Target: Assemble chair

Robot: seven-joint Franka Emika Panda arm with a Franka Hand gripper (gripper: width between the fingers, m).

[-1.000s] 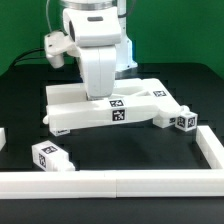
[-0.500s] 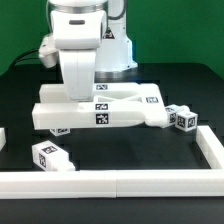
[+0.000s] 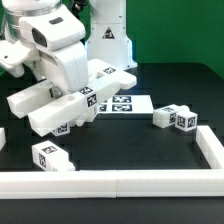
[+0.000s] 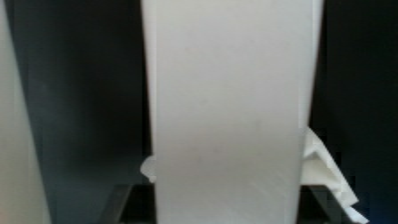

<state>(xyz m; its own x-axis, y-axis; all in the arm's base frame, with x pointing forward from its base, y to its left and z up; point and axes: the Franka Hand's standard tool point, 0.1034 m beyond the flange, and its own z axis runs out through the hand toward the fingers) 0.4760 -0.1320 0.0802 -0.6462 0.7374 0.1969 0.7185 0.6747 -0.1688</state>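
Note:
My gripper must keep holding the chair: the chair's lowest end (image 3: 42, 127) hangs tilted above the black table in the exterior view. My gripper should first move about 15 cm across, toward the left side of that view, and lower about 6 cm, and only then let go of the chair.
The partly built chair (image 3: 58, 115), several white panels joined together and bearing tags, hangs tilted above the table at the exterior view's left. Its end toward the exterior view's left is lowest. My gripper (image 3: 72, 88) is shut on one of its panels from above. In the wrist view that white panel (image 4: 231, 100) fills the space between my dark fingers (image 4: 143, 205), with the gripper (image 4: 231, 208) clamped on its sides. A loose tagged block (image 3: 50, 157) lies near the front rail. Two more tagged parts (image 3: 165, 116) (image 3: 186, 120) lie at the exterior view's right.
The marker board (image 3: 128, 104) lies flat on the black table behind the chair. A long white border rail (image 3: 120, 183) runs along the front and up the exterior view's right side (image 3: 210, 145). The arm's white base (image 3: 108, 40) stands at the back.
The arm has swung toward the exterior view's left, carrying the chair assembly with it, tilting it. The marker board that it covered now shows.

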